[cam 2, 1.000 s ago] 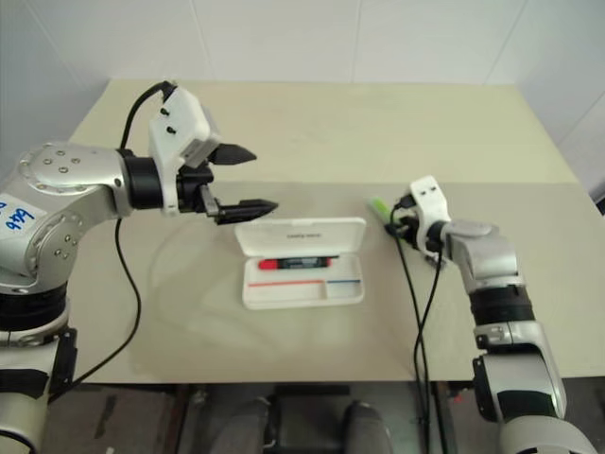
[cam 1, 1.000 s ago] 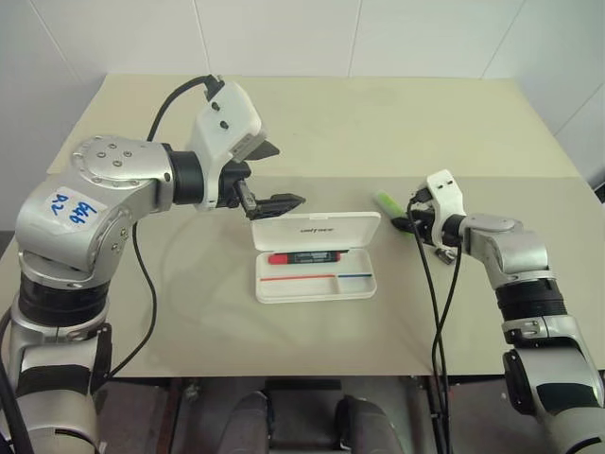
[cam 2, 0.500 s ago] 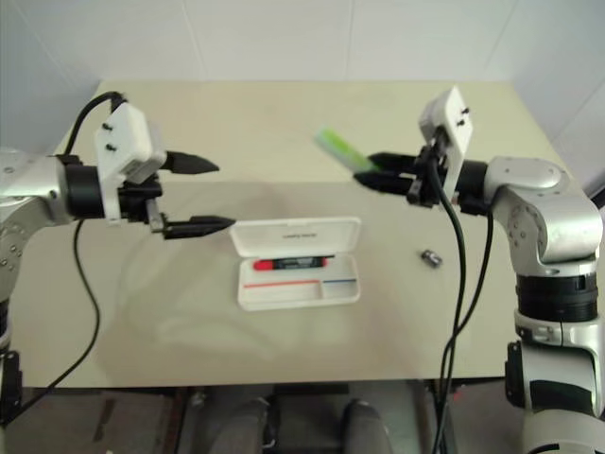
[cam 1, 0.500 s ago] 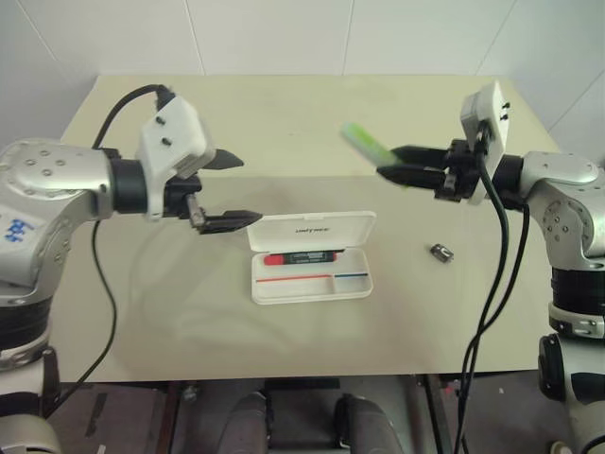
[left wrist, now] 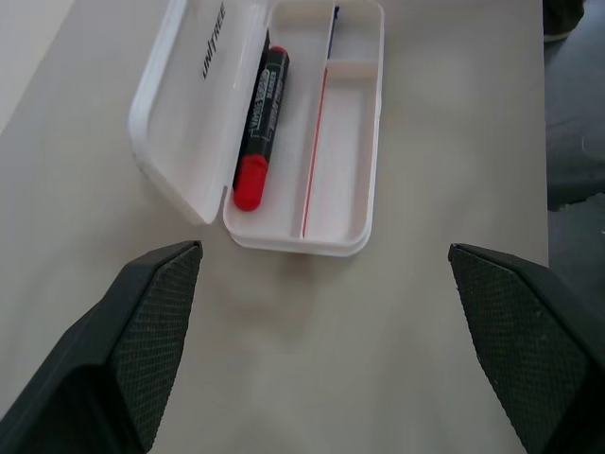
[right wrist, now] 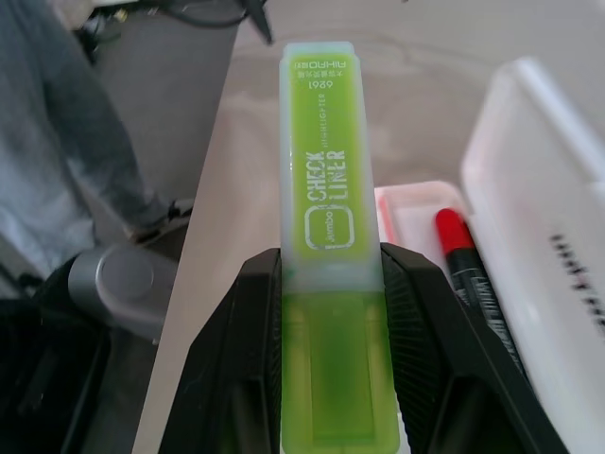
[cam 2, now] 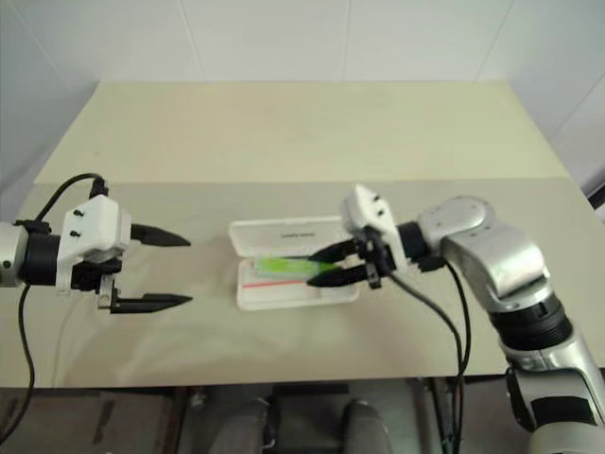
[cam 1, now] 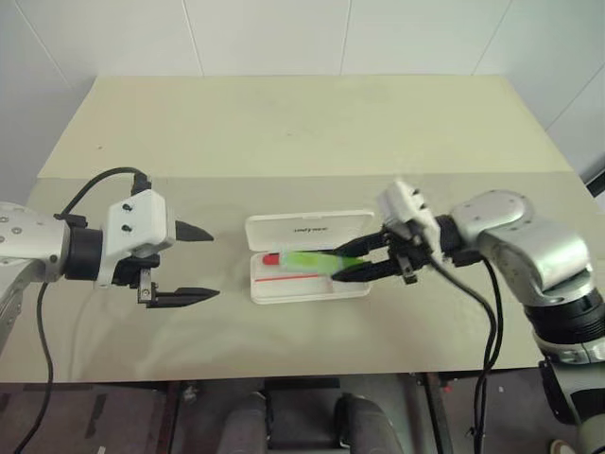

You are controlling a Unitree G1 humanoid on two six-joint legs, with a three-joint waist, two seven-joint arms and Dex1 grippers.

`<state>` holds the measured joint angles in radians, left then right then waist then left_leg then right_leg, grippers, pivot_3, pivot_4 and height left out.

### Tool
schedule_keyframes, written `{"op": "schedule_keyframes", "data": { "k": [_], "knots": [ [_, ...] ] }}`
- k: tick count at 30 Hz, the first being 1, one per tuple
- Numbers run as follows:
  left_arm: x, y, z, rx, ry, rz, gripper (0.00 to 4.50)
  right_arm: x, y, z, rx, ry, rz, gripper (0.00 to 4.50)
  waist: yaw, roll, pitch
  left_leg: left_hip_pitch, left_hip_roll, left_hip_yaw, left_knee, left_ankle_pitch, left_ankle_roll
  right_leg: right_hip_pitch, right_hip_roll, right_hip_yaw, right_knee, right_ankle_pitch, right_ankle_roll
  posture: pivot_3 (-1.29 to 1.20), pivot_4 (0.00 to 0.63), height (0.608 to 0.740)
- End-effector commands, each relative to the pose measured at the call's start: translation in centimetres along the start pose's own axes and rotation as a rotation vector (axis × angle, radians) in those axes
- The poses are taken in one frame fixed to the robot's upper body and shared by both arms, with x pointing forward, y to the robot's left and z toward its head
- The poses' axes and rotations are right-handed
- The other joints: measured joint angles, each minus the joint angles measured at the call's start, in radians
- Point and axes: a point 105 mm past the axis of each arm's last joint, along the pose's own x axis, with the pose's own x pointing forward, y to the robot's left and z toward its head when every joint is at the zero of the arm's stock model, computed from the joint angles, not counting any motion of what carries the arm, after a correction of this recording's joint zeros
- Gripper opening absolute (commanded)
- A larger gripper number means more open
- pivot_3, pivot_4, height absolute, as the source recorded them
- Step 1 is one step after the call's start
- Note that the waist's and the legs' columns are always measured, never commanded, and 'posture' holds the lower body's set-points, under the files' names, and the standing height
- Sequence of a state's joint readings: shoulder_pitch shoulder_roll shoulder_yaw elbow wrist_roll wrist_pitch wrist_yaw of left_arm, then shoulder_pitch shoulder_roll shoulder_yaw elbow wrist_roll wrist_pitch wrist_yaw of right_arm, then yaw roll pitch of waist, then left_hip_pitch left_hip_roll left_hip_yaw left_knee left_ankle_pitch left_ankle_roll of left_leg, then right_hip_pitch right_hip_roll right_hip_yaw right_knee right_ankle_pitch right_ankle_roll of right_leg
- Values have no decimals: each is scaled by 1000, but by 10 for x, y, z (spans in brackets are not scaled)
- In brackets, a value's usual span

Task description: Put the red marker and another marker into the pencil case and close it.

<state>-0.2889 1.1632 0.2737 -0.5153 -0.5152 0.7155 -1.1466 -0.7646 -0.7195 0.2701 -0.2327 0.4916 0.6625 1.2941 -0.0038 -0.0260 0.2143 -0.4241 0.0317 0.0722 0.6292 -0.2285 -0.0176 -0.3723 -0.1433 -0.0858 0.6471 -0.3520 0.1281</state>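
Note:
The green highlighter is above the case's tray, so the right gripper needs to lower it onto the tray before letting go of it.
The white pencil case (cam 1: 284,230) lies open at the middle of the table, lid folded back. The red marker (left wrist: 260,128) lies in its rear compartment along the hinge. My right gripper (cam 1: 337,268) reaches in from the right, shut on the lime-green highlighter (cam 1: 307,260), the other marker. It holds the highlighter lengthwise several centimetres above the case's tray, clear of it. The fingers (right wrist: 248,350) clamp the highlighter's lower half. My left gripper (cam 1: 216,265) hovers open and empty to the left of the case, pointing at it.
The beige table (cam 1: 284,123) stretches wide behind the case, with a seam (cam 1: 236,176) across it. Its front edge (cam 1: 284,375) runs close below the case. A white tiled wall stands behind the table.
My right gripper has swung the highlighter up and left from the table's right side to over the open case. My left gripper has drawn back leftward and lower, staying open.

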Motion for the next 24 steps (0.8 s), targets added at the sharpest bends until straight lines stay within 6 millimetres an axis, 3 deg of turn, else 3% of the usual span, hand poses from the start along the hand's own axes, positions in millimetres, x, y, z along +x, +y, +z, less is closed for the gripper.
{"op": "schedule_keyframes", "data": {
  "k": [1,9,18,24],
  "knots": [
    [-6,-2,3,61,47,27,4500,14,-5,-2,-64,21,10,1090,0,0,0,0,0,1,0,0,0,-1,0,1,1,0,0,0,150,740],
    [-4,-9,6,56,38,27,4500,35,-17,-26,-106,102,21,1090,0,-1,0,0,0,5,0,0,0,-3,0,5,5,0,0,0,150,740],
    [-1,-16,10,44,26,31,4500,45,-25,-33,-102,112,24,1090,-2,-1,0,0,1,5,0,-1,0,-4,1,6,6,0,0,0,150,740],
    [0,-17,13,43,18,28,4500,47,-25,-31,-107,106,31,3127,-2,-1,0,0,2,6,0,-1,-1,-4,2,7,6,0,0,0,150,740]
  ]
}}
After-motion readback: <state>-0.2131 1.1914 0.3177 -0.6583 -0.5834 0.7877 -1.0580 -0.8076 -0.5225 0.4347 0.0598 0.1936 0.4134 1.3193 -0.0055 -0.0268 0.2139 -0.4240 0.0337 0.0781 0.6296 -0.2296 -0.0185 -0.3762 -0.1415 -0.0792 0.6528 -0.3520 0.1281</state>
